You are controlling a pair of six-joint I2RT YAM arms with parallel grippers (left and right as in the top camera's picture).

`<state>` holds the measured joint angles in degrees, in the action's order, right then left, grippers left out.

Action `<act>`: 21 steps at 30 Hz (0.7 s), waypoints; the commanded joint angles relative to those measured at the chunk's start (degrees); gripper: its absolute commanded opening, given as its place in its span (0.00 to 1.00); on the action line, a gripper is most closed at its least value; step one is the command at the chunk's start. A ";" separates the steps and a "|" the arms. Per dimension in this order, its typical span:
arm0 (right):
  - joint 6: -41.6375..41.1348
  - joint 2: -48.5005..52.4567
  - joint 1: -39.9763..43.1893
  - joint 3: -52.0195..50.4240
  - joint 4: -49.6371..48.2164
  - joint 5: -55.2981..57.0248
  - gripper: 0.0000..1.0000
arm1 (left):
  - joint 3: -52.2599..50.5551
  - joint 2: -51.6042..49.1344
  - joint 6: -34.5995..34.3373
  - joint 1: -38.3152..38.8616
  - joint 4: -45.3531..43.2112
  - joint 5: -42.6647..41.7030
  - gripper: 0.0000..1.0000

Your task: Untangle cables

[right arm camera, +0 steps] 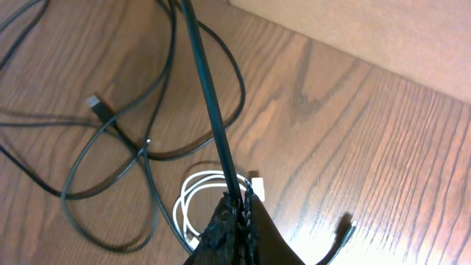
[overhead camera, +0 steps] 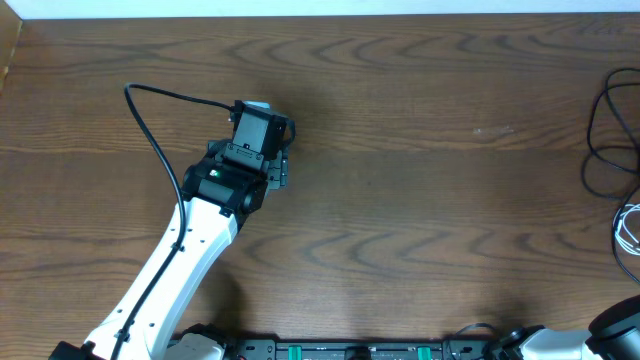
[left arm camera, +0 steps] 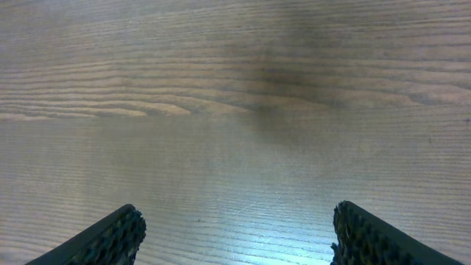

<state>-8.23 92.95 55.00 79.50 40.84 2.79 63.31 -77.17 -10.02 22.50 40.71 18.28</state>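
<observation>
The black cable's loops lie on the tabletop under my fingers and would settle there if I opened now, so my right gripper opens next.
The black cable (right arm camera: 156,88) lies in loose loops on the wooden table, its small USB plug (right arm camera: 94,101) pointing up left. My right gripper (right arm camera: 241,202) is shut on a stretch of this black cable, which rises taut from the jaws toward the top of the right wrist view. A dark plug end (right arm camera: 344,235) shows just right of the fingers. The white cable (right arm camera: 193,197) is coiled below the gripper, with a black loop crossing it. From overhead, the black cable (overhead camera: 598,130) and white cable (overhead camera: 628,228) sit at the far right edge. My left gripper (overhead camera: 262,120) hangs open over bare wood, far from both.
The left arm (overhead camera: 190,250) reaches in from the bottom left, its own thick black wire (overhead camera: 150,130) arching beside it. A pale wall or board (right arm camera: 368,37) borders the table by the cables. Only part of the right arm (overhead camera: 618,322) shows at the bottom right corner.
</observation>
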 commanded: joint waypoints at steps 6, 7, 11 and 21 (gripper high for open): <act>-2.45 0.11 0.72 -0.28 -0.37 0.04 0.39 | -0.33 -0.33 0.79 -0.26 0.22 0.17 0.83; -2.45 0.11 0.72 -0.28 -0.37 -0.37 0.41 | -0.33 -0.33 0.79 -0.26 0.22 0.17 0.83; -2.43 0.11 0.72 -0.28 -0.44 -3.56 0.54 | -0.33 -0.33 0.81 -0.26 0.22 0.17 0.83; 10.64 0.11 -4.28 -0.28 -0.79 -21.81 0.89 | -0.33 -0.33 0.81 -0.26 0.22 0.17 0.83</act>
<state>-3.55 92.95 54.02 79.37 39.62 -12.97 63.31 -77.17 -10.02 22.50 40.71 18.28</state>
